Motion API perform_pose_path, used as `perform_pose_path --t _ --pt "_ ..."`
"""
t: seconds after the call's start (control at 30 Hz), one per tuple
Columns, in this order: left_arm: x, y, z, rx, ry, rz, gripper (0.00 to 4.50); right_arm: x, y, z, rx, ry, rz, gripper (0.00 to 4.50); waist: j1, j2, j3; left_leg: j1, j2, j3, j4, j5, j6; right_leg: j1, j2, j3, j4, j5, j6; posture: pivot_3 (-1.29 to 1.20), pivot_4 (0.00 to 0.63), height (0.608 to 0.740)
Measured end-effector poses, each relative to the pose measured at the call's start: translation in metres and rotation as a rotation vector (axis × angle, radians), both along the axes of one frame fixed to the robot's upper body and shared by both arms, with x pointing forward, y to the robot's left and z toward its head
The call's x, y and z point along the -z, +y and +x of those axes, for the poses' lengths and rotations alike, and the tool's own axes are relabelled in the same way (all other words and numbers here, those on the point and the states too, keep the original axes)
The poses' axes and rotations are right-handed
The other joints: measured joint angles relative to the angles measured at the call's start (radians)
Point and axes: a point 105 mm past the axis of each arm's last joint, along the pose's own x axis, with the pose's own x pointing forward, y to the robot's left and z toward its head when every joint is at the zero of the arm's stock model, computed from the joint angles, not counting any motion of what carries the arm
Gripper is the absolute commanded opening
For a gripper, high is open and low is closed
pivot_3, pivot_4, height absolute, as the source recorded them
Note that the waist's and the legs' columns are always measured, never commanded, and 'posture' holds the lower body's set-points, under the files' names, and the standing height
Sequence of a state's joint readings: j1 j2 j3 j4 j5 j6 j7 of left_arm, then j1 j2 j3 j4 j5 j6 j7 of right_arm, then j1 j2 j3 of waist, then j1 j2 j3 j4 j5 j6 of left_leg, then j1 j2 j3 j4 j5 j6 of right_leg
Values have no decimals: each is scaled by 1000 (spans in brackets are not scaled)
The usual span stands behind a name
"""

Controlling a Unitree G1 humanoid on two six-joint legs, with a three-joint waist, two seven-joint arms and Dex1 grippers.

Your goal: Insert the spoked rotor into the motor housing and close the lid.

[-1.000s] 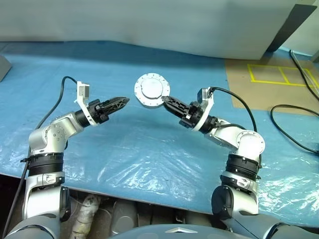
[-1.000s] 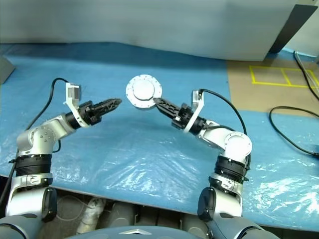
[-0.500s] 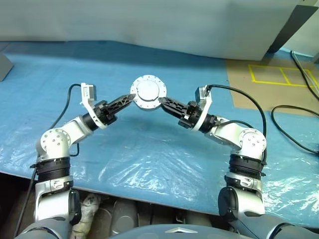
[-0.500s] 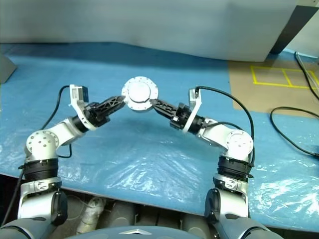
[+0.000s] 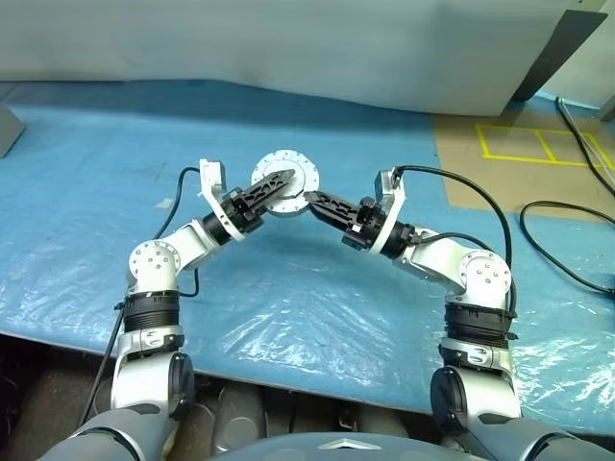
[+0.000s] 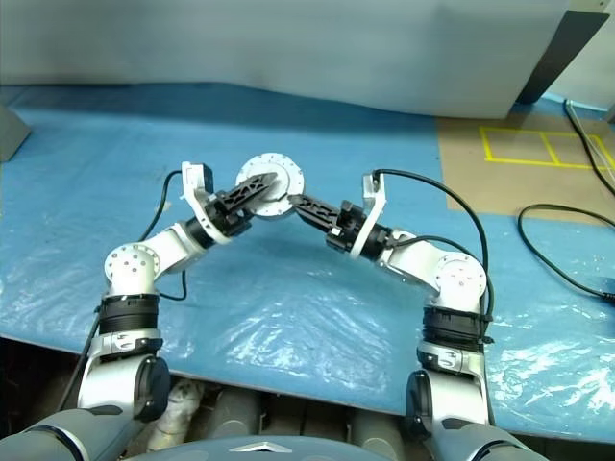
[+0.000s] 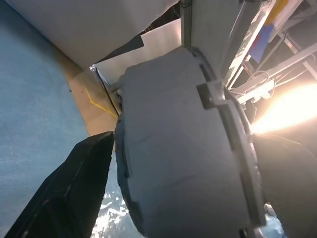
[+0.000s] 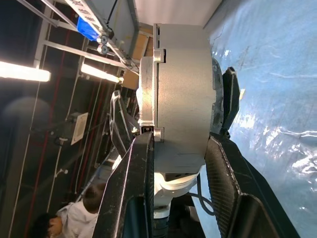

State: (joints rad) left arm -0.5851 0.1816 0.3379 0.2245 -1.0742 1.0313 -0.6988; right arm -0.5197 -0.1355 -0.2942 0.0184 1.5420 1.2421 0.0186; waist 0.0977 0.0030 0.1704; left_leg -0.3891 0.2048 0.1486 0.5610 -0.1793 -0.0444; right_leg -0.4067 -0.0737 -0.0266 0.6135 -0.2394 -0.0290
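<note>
In the left wrist view my fingers have the housing (image 7: 185, 148) between them, so it is time for my left gripper to close on the housing now.
The motor housing (image 8: 181, 99), a thick silver cylinder with a flanged rim, is held up in the air between my two arms. The lid (image 5: 288, 160), a round silver-white disc, faces the head views. My right gripper (image 5: 312, 199) is shut on the housing's lower edge, one finger on each flat face. My left gripper (image 5: 285, 179) is open and straddles the housing from the other side. One of its fingers (image 8: 229, 96) lies across the lid and the other sits behind, with gaps. The spoked rotor is hidden.
A blue plastic sheet (image 5: 288, 307) covers the table below my arms. A brown board with yellow tape squares (image 5: 538, 158) and black cables (image 5: 567, 240) lie at the right. A grey panel (image 5: 288, 48) stands along the back. A person (image 8: 94, 213) stands in the background.
My left gripper has swung right to the housing, rolled and opened wider, so its fingers now straddle it. The right gripper has kept its hold in the same place.
</note>
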Motion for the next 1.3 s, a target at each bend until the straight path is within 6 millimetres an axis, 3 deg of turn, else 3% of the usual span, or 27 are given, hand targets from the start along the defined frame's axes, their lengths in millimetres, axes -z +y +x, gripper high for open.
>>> perform_pose_path --t 0.03,0.2,0.27,0.37,0.57,0.83,1.17,1.3 --pt "2 0 1 -5 10 2 4490 1 -1 0 3 2 -4 1137 0 0 0 0 0 0 0 0 0 0 0 0 0 0 0 0 150 740" --pt "2 -4 2 -17 20 2 3003 4 -2 1 18 12 -9 1137 1 0 0 -1 0 0 1 0 0 0 0 0 0 0 1 0 150 740" --pt "4 -6 3 -16 28 3 3003 4 -3 2 22 12 -11 1137 2 0 0 -1 0 -1 2 0 0 0 0 0 1 0 1 0 150 740" --pt "4 -7 1 -12 26 1 2662 4 -2 1 20 10 -14 1137 0 0 0 -1 0 -1 2 0 0 0 0 0 1 0 1 0 150 740" --pt "4 -3 0 -21 25 10 2654 4 1 2 28 2 -28 1137 1 0 0 -1 0 -1 3 0 0 0 0 0 1 1 1 0 150 740" --pt "9 0 2 -32 56 29 2405 1 0 6 70 -42 -51 3846 1 0 0 -1 0 -1 3 0 0 0 0 0 2 1 1 0 150 740" --pt "8 11 7 -41 65 43 2405 2 2 4 47 -31 -44 3846 -2 0 0 0 0 -1 3 0 0 0 0 0 3 1 1 0 150 740" --pt "6 51 22 -198 74 70 2405 -5 4 1 22 -49 -10 3846 -5 0 0 1 0 -1 3 0 0 0 0 1 3 1 1 0 150 740"
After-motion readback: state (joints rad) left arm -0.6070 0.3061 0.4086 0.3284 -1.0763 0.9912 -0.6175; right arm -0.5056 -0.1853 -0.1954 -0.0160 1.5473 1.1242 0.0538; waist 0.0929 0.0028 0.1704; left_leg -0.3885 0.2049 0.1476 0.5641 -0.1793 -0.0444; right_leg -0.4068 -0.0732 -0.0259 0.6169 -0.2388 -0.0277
